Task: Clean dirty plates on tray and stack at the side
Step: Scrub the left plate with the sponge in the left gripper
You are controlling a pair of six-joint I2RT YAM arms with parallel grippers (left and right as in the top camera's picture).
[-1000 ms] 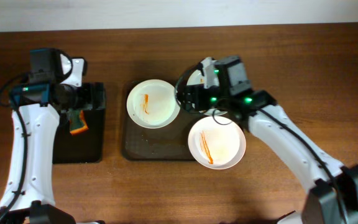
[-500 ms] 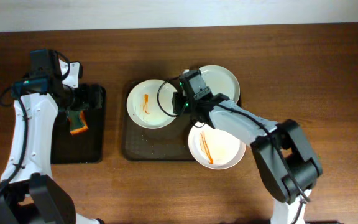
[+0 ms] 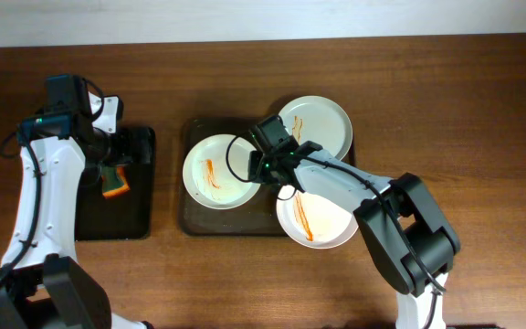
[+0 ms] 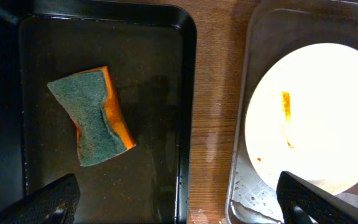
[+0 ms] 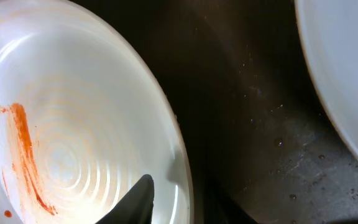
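The sponge's orange bottom should stay free to wipe the dirty plates, so my left gripper will next grab the sponge across its green middle (image 3: 111,176) (image 4: 93,117).
Three white plates with orange smears sit on or over the brown tray (image 3: 193,217): a left plate (image 3: 210,174), a back-right plate (image 3: 325,123) and a front-right plate (image 3: 325,219) that overhangs the tray edge. My right gripper (image 3: 261,166) pinches the right rim of the left plate (image 5: 73,124); one finger (image 5: 138,202) lies on the plate's inside and the other sits outside the rim. My left gripper (image 4: 179,199) hangs open above the black tray (image 4: 185,93), over its right edge. A green and orange sponge (image 4: 95,115) lies in that tray.
The black sponge tray (image 3: 117,215) stands left of the plate tray, with a strip of bare wood between them. The tray floor (image 5: 247,93) is wet and speckled. The back-right plate's rim (image 5: 347,62) lies close to the right of my right gripper.
My right gripper has moved left and down to the left plate's rim and closed on it. That plate has shifted slightly toward the front. The left arm has barely moved.
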